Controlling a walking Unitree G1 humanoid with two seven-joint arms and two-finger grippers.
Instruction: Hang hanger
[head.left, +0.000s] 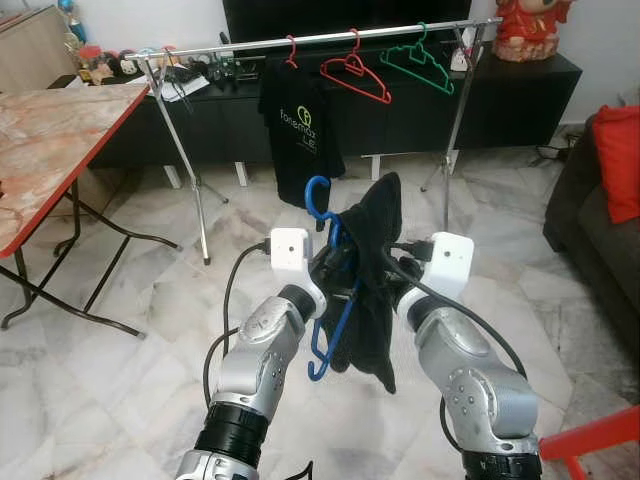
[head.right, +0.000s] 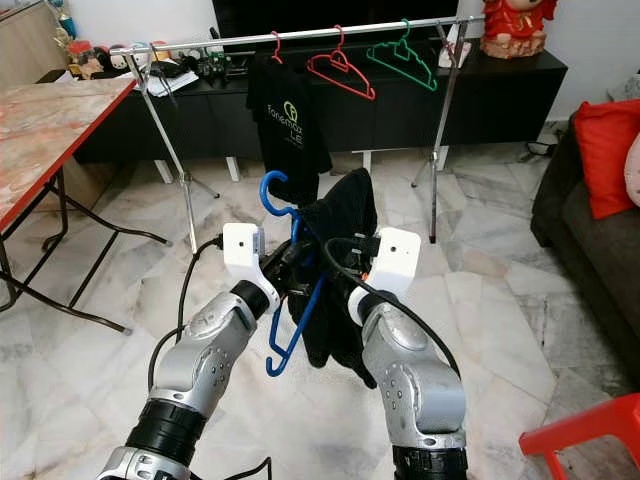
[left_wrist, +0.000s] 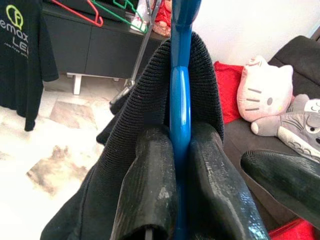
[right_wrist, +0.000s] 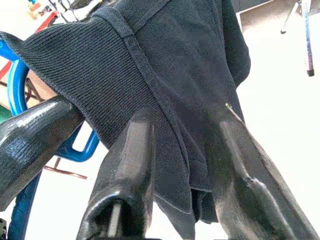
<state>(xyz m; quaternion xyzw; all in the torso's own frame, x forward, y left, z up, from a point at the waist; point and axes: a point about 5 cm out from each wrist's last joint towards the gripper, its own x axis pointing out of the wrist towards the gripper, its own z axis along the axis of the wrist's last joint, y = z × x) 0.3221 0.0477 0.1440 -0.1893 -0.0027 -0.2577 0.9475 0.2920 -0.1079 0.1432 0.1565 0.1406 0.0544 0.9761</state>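
I should next pinch the black knit garment by its ribbed band (right_wrist: 167, 157) with my right gripper. The band stands out as an edge, while the garment's loose body (right_wrist: 192, 65) hangs slack.
My left gripper (left_wrist: 179, 145) is shut on the blue plastic hanger (head.left: 318, 196), held upright at chest height before me. A black knit garment (head.left: 374, 262) is draped over the hanger and hangs down between my two arms. My right gripper (right_wrist: 183, 122) is at the garment's right side, open, with its fingers (right_wrist: 137, 150) spread and cloth lying between them. The silver clothes rail (head.left: 300, 40) stands a few steps ahead, above and beyond the raised hanger.
On the rail hang a black T-shirt (head.left: 300, 130), a red hanger (head.left: 355, 75) and a green hanger (head.left: 420, 62). A folding table (head.left: 50, 140) is at the left, a dark sofa (head.left: 600, 230) at the right, a red stool (head.left: 600, 435) at the near right.
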